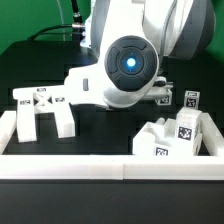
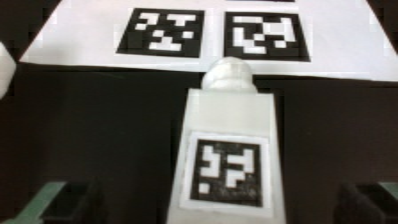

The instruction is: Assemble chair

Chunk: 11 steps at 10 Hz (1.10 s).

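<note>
The tagged leg's near end [image 2: 226,182] is between my open fingers. My gripper should close now, as it would hold the leg.
In the wrist view a long white chair leg [image 2: 224,140] lies on the black table. It has a black-and-white tag on its upper face and a rounded peg [image 2: 226,72] at its far end. My gripper [image 2: 214,206] is open and straddles the leg's near end. Its dark fingertips [image 2: 43,206] stand well clear on both sides and touch nothing. In the exterior view the arm's body [image 1: 130,65] hides the gripper and this leg. The cross-braced chair frame [image 1: 40,110] lies at the exterior view's left. A cluster of blocky tagged chair parts [image 1: 170,138] sits at the exterior view's right.
The marker board [image 2: 196,35], with two tags showing, lies just beyond the leg's peg end. A long white rail [image 1: 100,165] edges the table's near side. Small tagged pieces [image 1: 190,98] stand behind the cluster at the exterior view's right.
</note>
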### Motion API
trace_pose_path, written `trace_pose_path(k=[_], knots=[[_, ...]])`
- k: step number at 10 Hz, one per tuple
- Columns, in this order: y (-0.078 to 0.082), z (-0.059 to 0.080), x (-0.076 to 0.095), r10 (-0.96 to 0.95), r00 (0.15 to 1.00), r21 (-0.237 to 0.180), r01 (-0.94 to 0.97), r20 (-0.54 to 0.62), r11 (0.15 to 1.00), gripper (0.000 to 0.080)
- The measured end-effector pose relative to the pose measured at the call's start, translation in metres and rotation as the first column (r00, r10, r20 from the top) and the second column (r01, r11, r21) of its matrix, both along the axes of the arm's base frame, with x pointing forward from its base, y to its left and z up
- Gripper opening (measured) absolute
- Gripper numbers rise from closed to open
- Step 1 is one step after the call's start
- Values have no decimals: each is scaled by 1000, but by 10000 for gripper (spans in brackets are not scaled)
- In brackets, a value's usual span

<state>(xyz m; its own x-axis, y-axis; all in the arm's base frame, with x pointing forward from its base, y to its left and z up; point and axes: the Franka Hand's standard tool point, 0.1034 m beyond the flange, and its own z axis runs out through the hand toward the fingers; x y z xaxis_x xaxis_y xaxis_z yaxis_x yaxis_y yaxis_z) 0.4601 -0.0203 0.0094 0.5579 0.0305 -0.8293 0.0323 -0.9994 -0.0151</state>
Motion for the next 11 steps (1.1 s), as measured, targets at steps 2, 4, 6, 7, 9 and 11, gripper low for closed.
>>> trace_pose_path(k=[2,4,6,7,9,11], knots=[[0,-2,1,1,1000,0,-1,7,1000,649],[0,-3,1,2,1000,0,-2,8,1000,649],[0,-3,1,3,1000,-1,-3,7,1000,622],[-1,-3,1,2,1000,-1,-2,7,1000,439],[-1,-3,1,1,1000,-1,-1,7,1000,288],[-2,-3,1,0,1000,-2,0,7,1000,290]])
